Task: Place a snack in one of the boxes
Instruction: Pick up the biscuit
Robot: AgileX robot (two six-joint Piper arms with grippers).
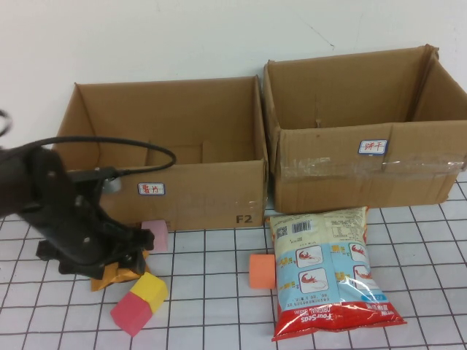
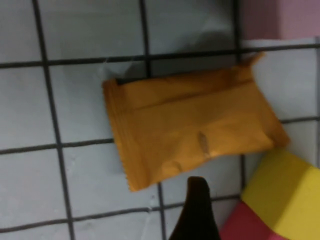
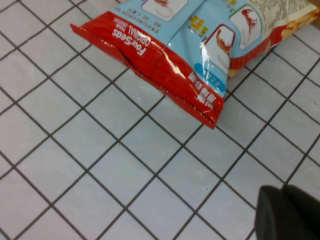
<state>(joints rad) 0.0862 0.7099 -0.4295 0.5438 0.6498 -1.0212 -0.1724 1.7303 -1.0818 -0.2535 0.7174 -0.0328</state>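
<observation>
My left gripper's finger is still above the orange snack packet, so it is too early to close. My left gripper moves lower next, before closing on the packet.
A small orange snack packet (image 1: pixel 115 278) lies flat on the grid table in front of the left cardboard box (image 1: pixel 197 191). It fills the middle of the left wrist view (image 2: pixel 195 125). My left gripper (image 1: pixel 122 254) hovers right over it, open and holding nothing; one dark finger (image 2: pixel 197 205) shows just beside the packet's edge. A large blue-and-red shrimp chip bag (image 1: pixel 328 273) lies in front of the right box (image 1: pixel 365 179) and shows in the right wrist view (image 3: pixel 165 50). My right gripper (image 3: pixel 286 202) is shut and empty above bare table near the bag's red end; it is outside the high view.
Both boxes are open at the top and stand side by side at the back. Foam blocks lie around the packet: pink (image 1: pixel 155 235), yellow (image 1: pixel 149 290), red (image 1: pixel 131 313) and orange (image 1: pixel 262 270). The yellow and red blocks sit close beside the left gripper (image 2: pixel 285 195).
</observation>
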